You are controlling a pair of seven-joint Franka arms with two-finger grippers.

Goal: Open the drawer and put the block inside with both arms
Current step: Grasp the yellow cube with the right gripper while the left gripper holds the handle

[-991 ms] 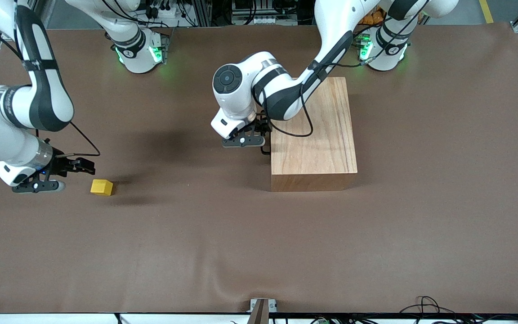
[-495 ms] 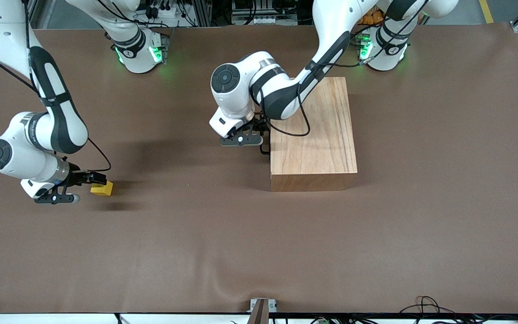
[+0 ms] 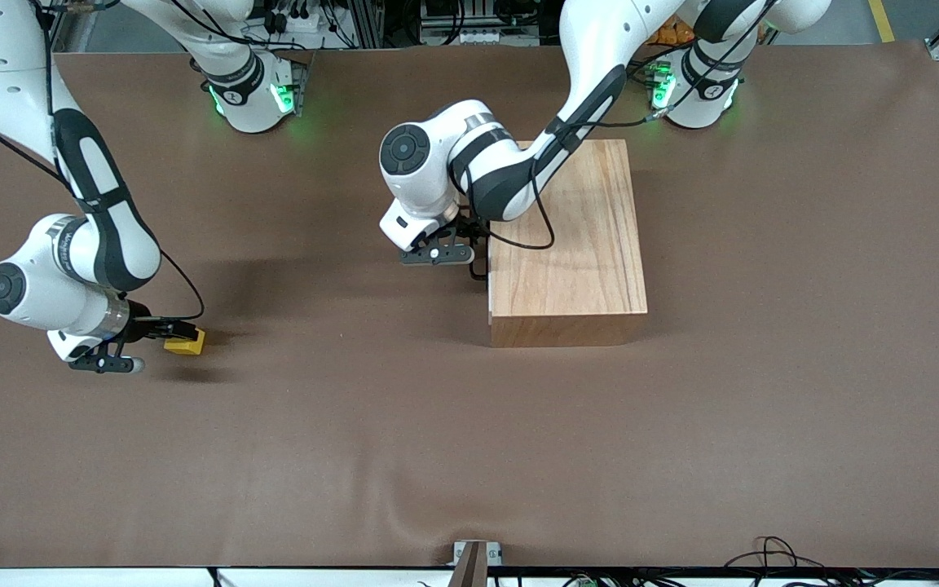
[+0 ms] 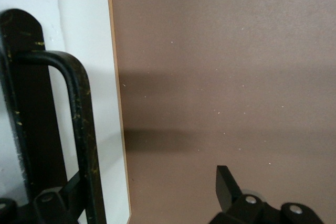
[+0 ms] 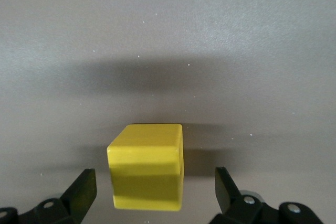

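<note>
The robot should place the yellow block (image 3: pixel 185 343) inside the drawer, so its right gripper should grab the block by its two opposite sides next.
The light-wood box (image 3: pixel 567 236) stands mid-table with its drawer shut. The drawer's pale front panel (image 4: pixel 79 14) and black U-shaped handle (image 4: pixel 81 124) face the right arm's end of the table. My left gripper (image 3: pixel 473 249) is low at that handle (image 3: pixel 482 271) and open. In the left wrist view the gripper (image 4: pixel 149 184) has the handle bar just inside one finger. The yellow block (image 3: pixel 185 343) lies on the table toward the right arm's end. My right gripper (image 3: pixel 169 331) is open around the block (image 5: pixel 147 174), with its fingers (image 5: pixel 84 184) apart from both sides.
The brown mat (image 3: pixel 469 424) covers the whole table. Both arm bases with green lights stand along the table edge farthest from the front camera. A small mount (image 3: pixel 475 554) sits at the table edge nearest the camera.
My right gripper has come down and moved toward the block until its open fingers straddle it. My left arm has shifted slightly at the drawer handle. The box and block have not moved.
</note>
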